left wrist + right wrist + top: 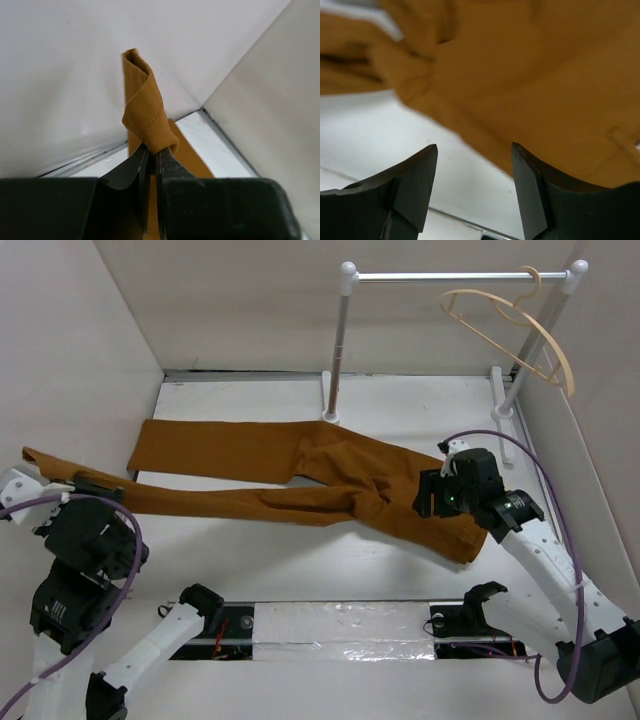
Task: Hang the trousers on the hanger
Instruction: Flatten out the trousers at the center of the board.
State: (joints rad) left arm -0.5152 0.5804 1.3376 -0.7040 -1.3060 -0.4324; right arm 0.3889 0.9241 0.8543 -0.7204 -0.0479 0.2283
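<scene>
My right gripper needs to spread the trousers straight for the hanger, so next it should grab the trousers (300, 475) by the waist end (426, 528), opposite the held cuff.
The rust-brown trousers (300, 475) lie spread across the table, legs to the left, waist at the right. My left gripper (85, 486) is shut on the cuff end of the near leg (147, 117), which curls up from its jaws. My right gripper (432, 497) is open just above the waist end of the trousers (530, 85), with its jaws over the cloth's near edge. The pale beige hanger (515, 330) hangs by its hook from the rail at the back right.
A white-and-metal rail stand (455, 277) stands at the back right, its feet on the table (330, 560). White walls close in the left, back and right sides. A taped strip (340, 635) runs between the arm bases at the near edge.
</scene>
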